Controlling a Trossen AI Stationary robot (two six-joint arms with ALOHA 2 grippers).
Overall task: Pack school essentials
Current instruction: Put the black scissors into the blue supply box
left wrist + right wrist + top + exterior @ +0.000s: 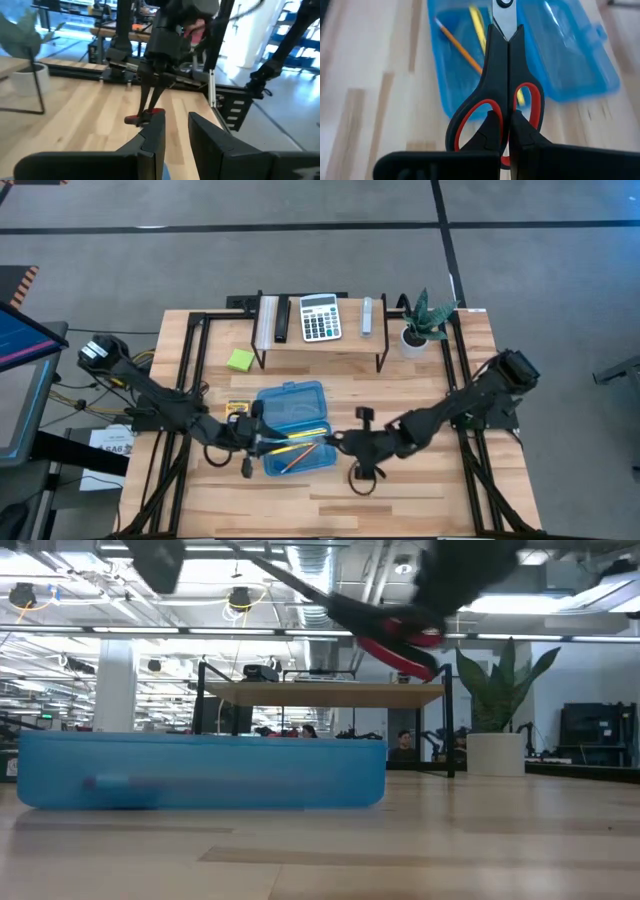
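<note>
The red-lined loops of the scissors stick out over the blue case's side [445, 106], so my right gripper should move the scissors [507, 75] inward and down before it releases them.
An open blue pencil case [295, 425] lies at the table's middle with two yellow highlighters [477, 27] and an orange pencil [457, 42] inside. My right gripper [338, 443] is at the case's right side, shut on black, red-lined scissors [507, 75], whose blades reach over the case. My left gripper [250, 442] is at the case's left wall, its fingers [155, 137] a little apart. A crayon box [237, 408] and a lime-green sticky-note pad [240, 360] lie on the table left of the case. The blue pen is not made out. My right gripper pinches the scissors between its two fingers at the handles [490, 107], where the two red-lined loops meet. The fingers lie along the scissors, coming from the table's right. The scissors [400, 645] are lifted clear of the table, tilted, blades shut and pointing toward the case.
A low shelf [320, 340] at the far side carries a calculator [320, 317] and other small items. A potted plant [425, 320] stands at its right end. Bare wood lies near the front edge [330, 500].
</note>
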